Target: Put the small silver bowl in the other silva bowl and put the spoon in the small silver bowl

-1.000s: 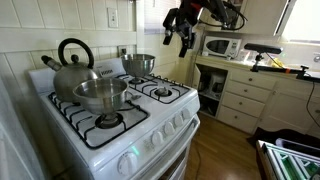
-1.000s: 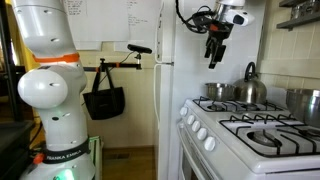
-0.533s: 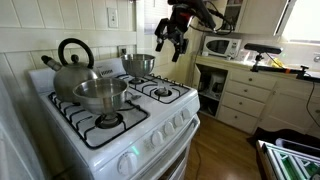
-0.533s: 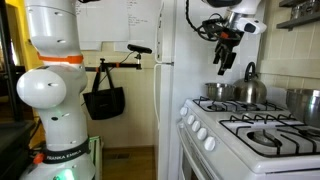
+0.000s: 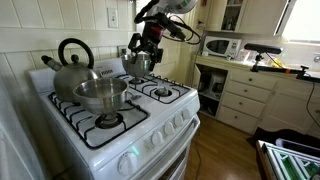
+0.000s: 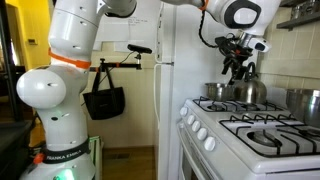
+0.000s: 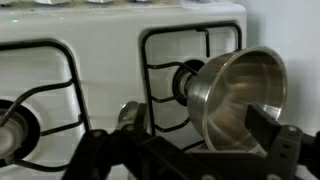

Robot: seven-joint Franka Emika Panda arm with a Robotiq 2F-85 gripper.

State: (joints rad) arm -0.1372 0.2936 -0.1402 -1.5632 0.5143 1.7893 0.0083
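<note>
I next need to grab the small silver bowl's rim from above with my gripper, so its base stays free and it can nest in the other silver bowl.
The small silver bowl [image 5: 139, 64] sits on the stove's back burner, beside the kettle. It also shows in the other exterior view [image 6: 217, 91] and fills the right of the wrist view [image 7: 240, 95]. The other silver bowl [image 5: 101, 94] sits on a back burner, by the wall, and shows at the right edge of an exterior view [image 6: 305, 101]. My gripper [image 5: 144, 48] hangs well above and to the side of the small bowl, open and empty [image 6: 238, 70]. In the wrist view its fingers [image 7: 185, 150] are spread wide. I can make out the spoon on the stovetop, between the burner grates.
A steel kettle [image 5: 70, 68] with a black handle stands on the back burner next to the small bowl [image 6: 250, 90]. The wall is right behind the stove. A counter with a microwave [image 5: 221, 46] stands beside the stove. The spoon [image 7: 127, 116] lies by the burner.
My gripper has moved from beside the stove toward the back wall and down. It now hangs high over the stove. The bowls and kettle have not moved.
</note>
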